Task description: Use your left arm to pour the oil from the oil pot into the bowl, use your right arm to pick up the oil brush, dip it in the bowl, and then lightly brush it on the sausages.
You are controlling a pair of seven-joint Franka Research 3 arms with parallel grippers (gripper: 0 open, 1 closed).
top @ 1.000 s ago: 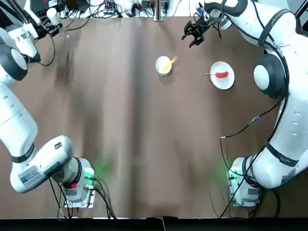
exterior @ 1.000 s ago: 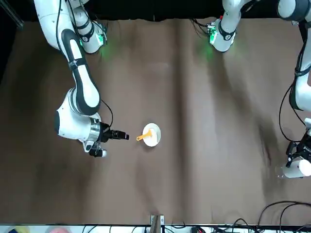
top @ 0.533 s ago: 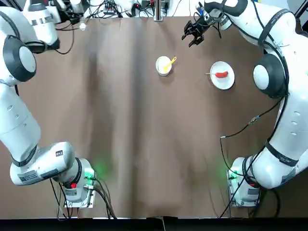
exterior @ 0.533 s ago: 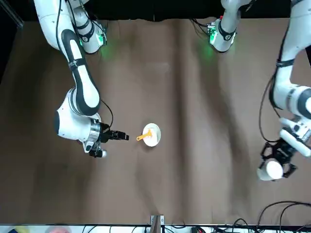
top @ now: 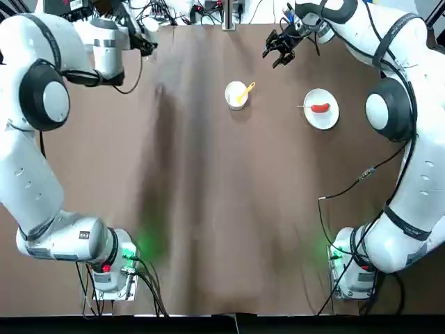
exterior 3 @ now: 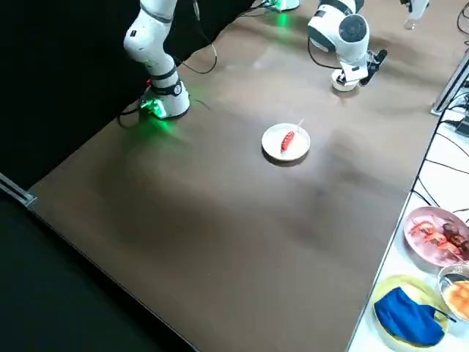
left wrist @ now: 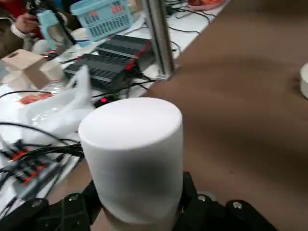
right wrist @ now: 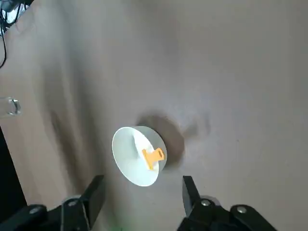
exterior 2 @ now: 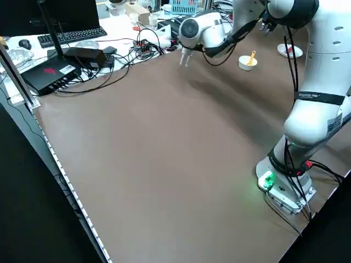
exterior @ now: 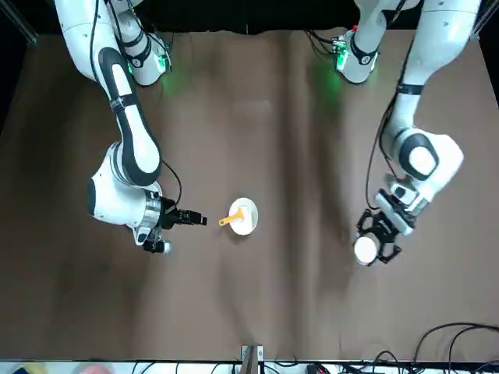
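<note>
My right gripper grabs the brush by its yellow-orange handle (exterior: 227, 220) next. The brush head sits down inside the bowl (exterior: 246, 223) and the handle sticks out over the bowl's rim.
My left gripper (exterior: 377, 241) is shut on the oil pot (left wrist: 131, 154), a white cylinder with a round top (exterior: 365, 249), and holds it above the table near the far edge, well left of the bowl. The small white bowl (top: 236, 95) stands at the far middle, with the yellow-orange oil brush (top: 245, 90) lying in it, handle over the rim. My right gripper (top: 277, 51) hovers open just beyond the bowl (right wrist: 136, 156), with nothing between its fingers. The red sausage (top: 320, 107) on its pale stick lies on the flat white plate (top: 322, 120) right of the bowl.
Cables, black boxes and a metal post (top: 227, 14) crowd the far edge behind the pot. A blue basket (left wrist: 102, 18) sits among them. Plates of food (exterior 3: 438, 229) stand on the table past the far edge, at its right end. The brown tabletop (top: 222, 209) stretches toward the arm bases.
My left arm has swung the oil pot from the far left corner rightward along the far edge, closer to the bowl. The right arm, bowl and brush have stayed where they were.
</note>
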